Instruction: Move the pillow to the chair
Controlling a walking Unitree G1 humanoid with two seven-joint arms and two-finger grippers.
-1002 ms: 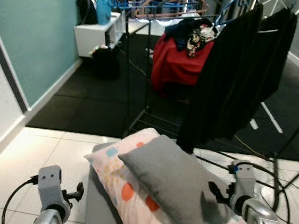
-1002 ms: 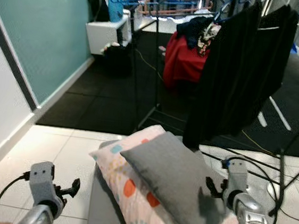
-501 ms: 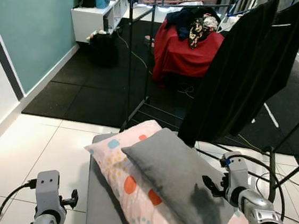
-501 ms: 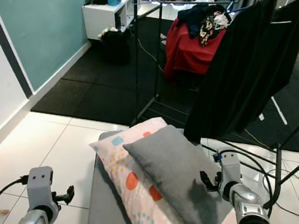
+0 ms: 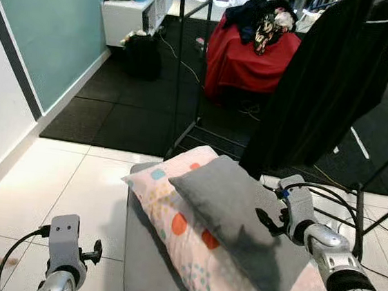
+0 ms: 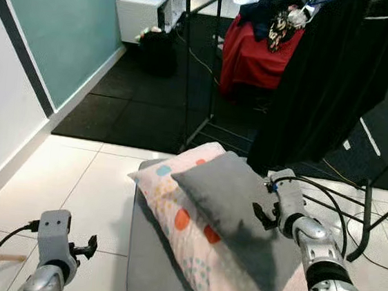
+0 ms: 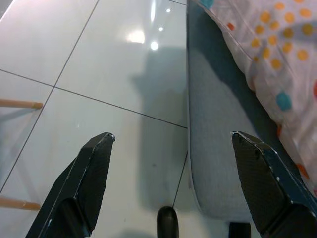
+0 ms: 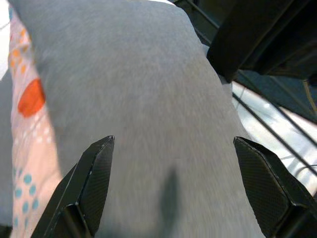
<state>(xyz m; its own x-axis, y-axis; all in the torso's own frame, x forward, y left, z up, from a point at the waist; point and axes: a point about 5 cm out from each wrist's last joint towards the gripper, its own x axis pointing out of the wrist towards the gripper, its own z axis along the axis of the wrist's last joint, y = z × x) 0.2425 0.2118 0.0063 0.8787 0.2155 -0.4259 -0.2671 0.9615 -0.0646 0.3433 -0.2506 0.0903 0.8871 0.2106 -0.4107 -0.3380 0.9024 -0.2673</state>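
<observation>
My right gripper grips the grey pillow by its thin long side edge next, since the grey pillow's plump side spreads wider than the open fingers.
A grey pillow lies on top of a pink spotted pillow, both on a grey padded bench. My right gripper hovers open just over the grey pillow's right side. In the right wrist view the gripper has its fingers spread wide above the grey fabric, holding nothing. My left gripper hangs low and open over the white floor tiles beside the bench. A red-covered chair with clothes piled on it stands at the back on the dark floor.
A clothes rack with black garments stands between the bench and the red chair, its legs and cables on the floor to the right. A teal wall, a white cabinet and a black bag are at the left.
The whole view has shifted as the camera moved. My right gripper has come further in over the grey pillow. The left gripper stays low and open.
</observation>
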